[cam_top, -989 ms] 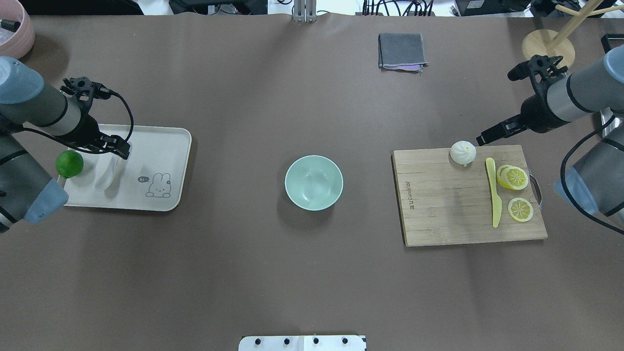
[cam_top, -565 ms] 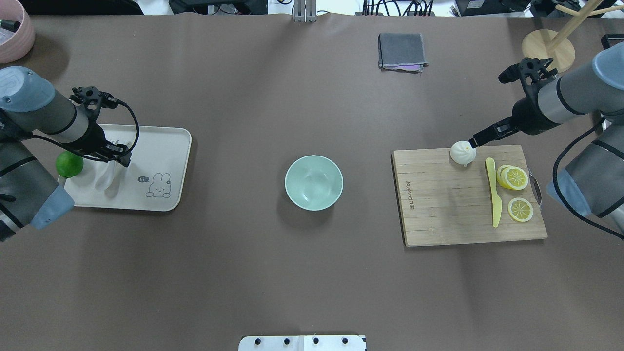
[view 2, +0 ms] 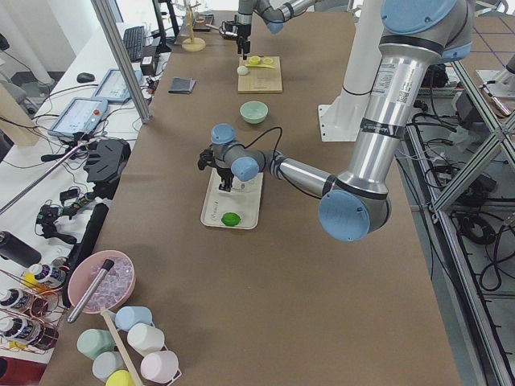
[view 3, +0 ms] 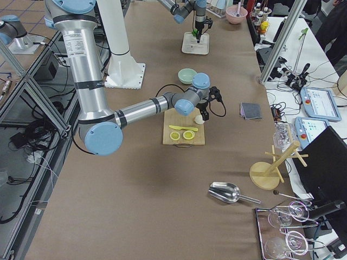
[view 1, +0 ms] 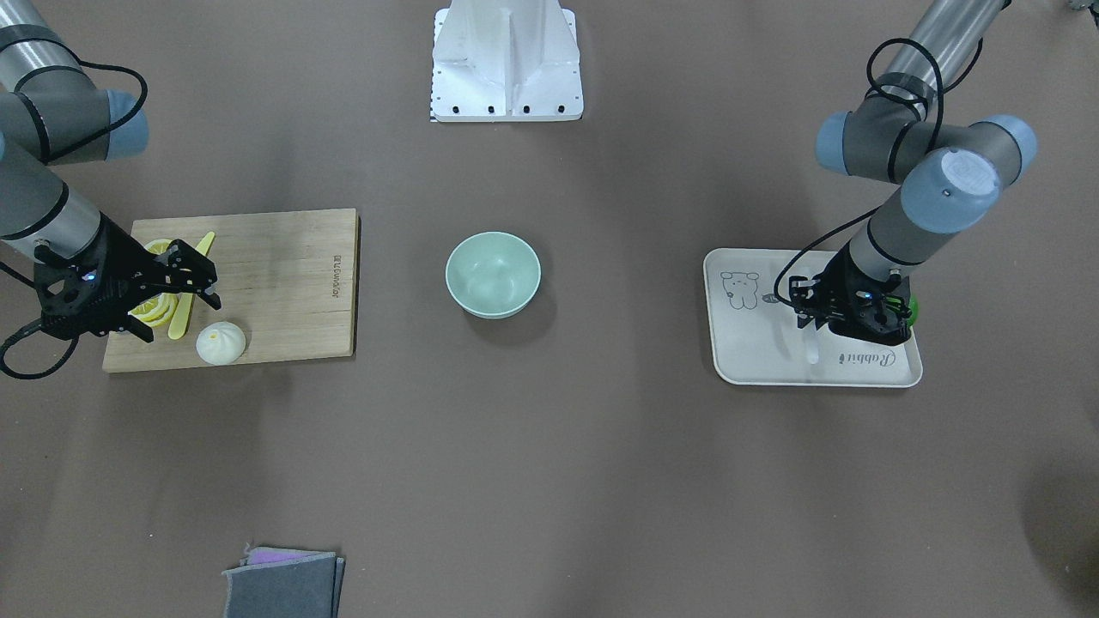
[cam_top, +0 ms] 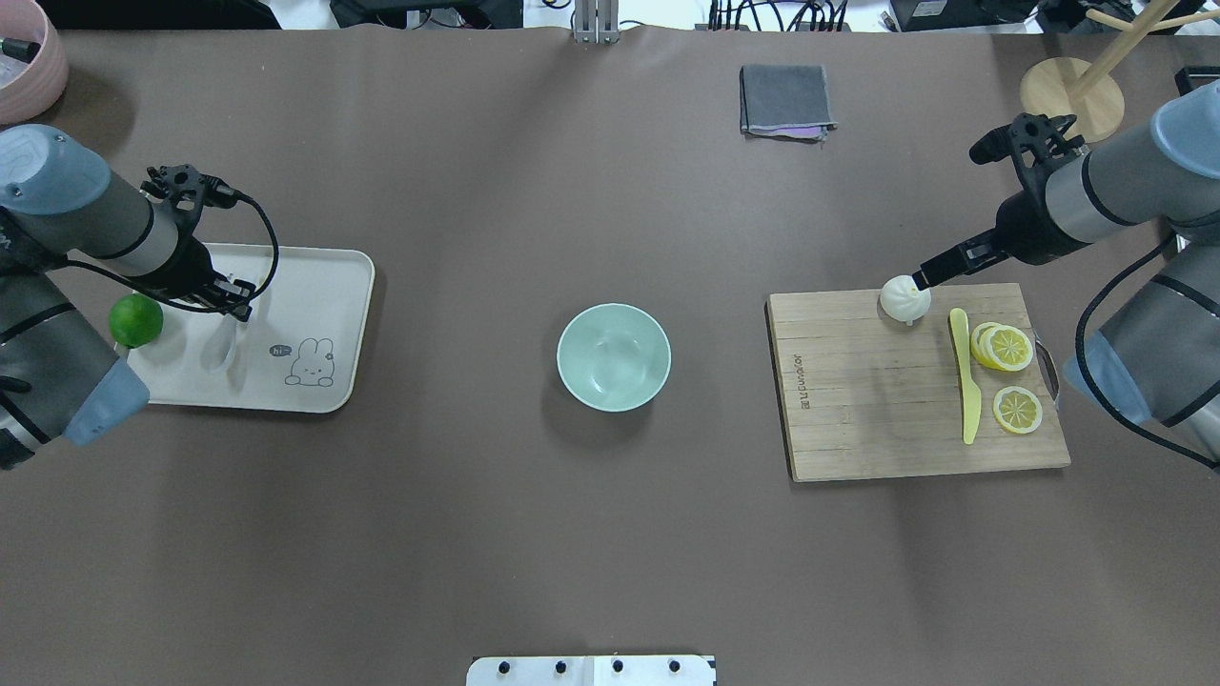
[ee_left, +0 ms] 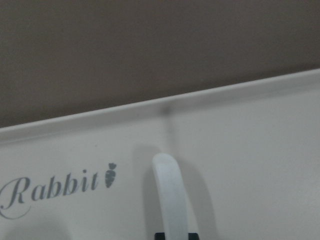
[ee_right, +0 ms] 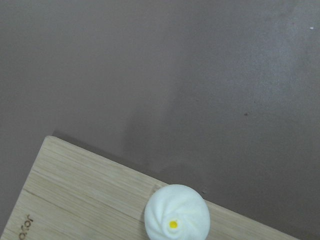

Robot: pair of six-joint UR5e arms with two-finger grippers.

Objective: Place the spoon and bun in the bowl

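Note:
The robot's right gripper will next grip the white bun by its swirled top (view 1: 221, 341) to set it into the mint bowl (view 1: 494, 274).
The white spoon (cam_top: 223, 349) lies on the cream tray (cam_top: 315, 305) at the left. My left gripper (cam_top: 238, 303) is low over the spoon's handle. In the left wrist view the handle (ee_left: 170, 192) runs between two dark fingertips (ee_left: 160, 235) that press on both its sides. The white bun (cam_top: 904, 298) sits on the far edge of the wooden cutting board (cam_top: 877, 410). My right gripper (cam_top: 923, 277) is open and hangs just above the bun's right side; the bun (ee_right: 176, 218) shows below it. The mint bowl (cam_top: 613, 357) stands empty at the centre.
A green lime (cam_top: 135, 320) sits at the tray's left edge. A yellow knife (cam_top: 967, 381) and lemon slices (cam_top: 1016, 410) lie on the board. A folded grey cloth (cam_top: 785, 100), a wooden stand (cam_top: 1071, 90) and a pink bowl (cam_top: 29, 67) stand at the far edge.
My right gripper has moved slightly left, closer to the bun. My left gripper has closed on the spoon's handle and shifted the spoon slightly right. The bun and bowl have not moved.

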